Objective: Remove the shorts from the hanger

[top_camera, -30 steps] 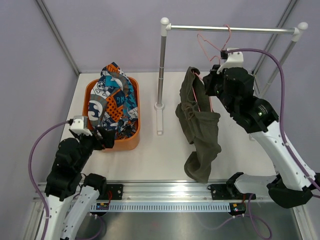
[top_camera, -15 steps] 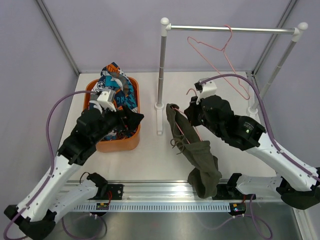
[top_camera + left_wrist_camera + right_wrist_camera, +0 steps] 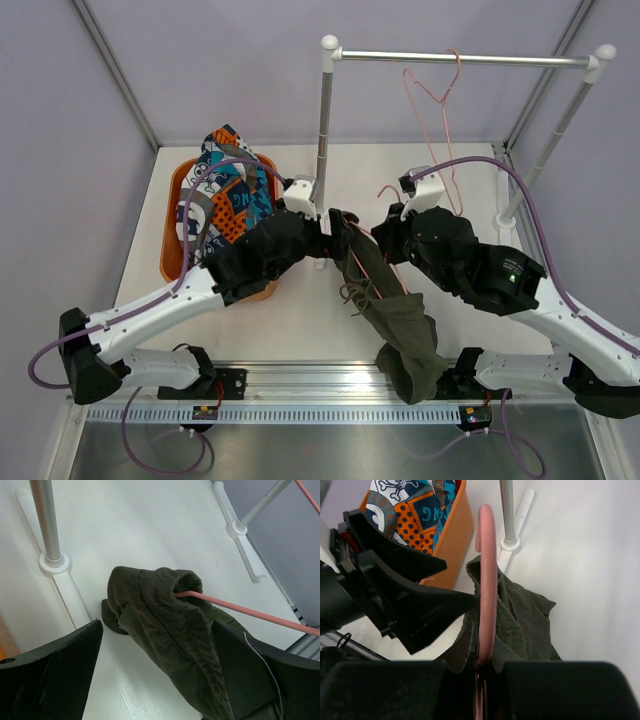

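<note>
The left gripper next needs to grab just the cloth of the olive shorts at their top edge, where the hanger's pink rod comes out, so the shorts can slip off.
The olive-green shorts hang on a pink hanger and trail down to the table's front edge. My right gripper is shut on the hanger, with the olive shorts draped below it. My left gripper is open, its wide-spread fingers on either side of the top of the olive shorts, where the hanger's pink rod comes out of the cloth. The printed shorts lie in the orange basket at the left.
The clothes rack stands at the back, with its rail, left post and post foot. A second, bare pink hanger hangs on the rail. The right post rises at the table's right edge.
My left arm has swung from the basket to the middle, and its open fingers now flank the top of the olive shorts. My right gripper holds the hanger lower and nearer the middle. The bare hanger has swung.
</note>
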### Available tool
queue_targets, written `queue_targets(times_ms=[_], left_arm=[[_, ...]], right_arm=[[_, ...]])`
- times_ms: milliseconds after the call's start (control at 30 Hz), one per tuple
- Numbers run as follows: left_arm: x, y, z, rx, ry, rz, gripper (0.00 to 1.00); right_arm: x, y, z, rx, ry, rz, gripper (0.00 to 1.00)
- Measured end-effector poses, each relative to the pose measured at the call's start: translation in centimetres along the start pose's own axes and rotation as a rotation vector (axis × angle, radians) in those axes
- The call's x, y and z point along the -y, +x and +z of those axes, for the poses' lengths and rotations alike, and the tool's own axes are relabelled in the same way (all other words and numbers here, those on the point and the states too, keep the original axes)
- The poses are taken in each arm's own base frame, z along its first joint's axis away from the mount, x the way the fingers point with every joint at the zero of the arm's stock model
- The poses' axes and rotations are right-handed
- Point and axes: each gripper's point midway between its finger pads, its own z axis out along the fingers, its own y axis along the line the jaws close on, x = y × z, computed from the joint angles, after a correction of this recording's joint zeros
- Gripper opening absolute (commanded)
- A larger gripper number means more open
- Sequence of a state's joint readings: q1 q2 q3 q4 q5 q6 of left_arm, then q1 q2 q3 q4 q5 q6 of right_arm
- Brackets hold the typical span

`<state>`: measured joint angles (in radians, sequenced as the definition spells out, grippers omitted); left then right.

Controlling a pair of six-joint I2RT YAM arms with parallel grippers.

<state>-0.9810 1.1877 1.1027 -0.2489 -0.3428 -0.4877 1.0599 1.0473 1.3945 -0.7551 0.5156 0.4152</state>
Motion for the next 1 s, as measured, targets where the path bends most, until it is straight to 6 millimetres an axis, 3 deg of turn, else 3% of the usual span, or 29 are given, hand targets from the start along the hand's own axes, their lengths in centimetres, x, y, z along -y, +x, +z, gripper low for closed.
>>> queue_targets(times_ms=[267, 467, 667, 800, 1000], left_arm=[[1.6, 1.3, 1.4, 0.006, -0.003, 0.013, 0.95], [1.8, 2.0, 2.0, 0.003, -0.026, 0.015, 0.72], [2.0, 2.7, 2.6, -0.015, -0.036, 0.011, 0.66], [2.4, 2.6, 2.4, -0.014, -0.028, 0.01, 0.55], [3.3, 2.2, 2.4, -0.009, -0.012, 0.017, 0.63]], right_arm=[[1.0, 0.5, -0.3, -0.008, 0.034, -0.013, 0.0], [1.7, 0.4, -1.0, 0.007, 0.046, -0.009, 0.0], [2.1, 0.4, -1.2, 0.005, 0.055, -0.013, 0.0], [2.1, 0.5, -1.2, 0.003, 0.056, -0.014, 0.0], [2.2, 0.5, -1.2, 0.005, 0.061, -0.015, 0.0]])
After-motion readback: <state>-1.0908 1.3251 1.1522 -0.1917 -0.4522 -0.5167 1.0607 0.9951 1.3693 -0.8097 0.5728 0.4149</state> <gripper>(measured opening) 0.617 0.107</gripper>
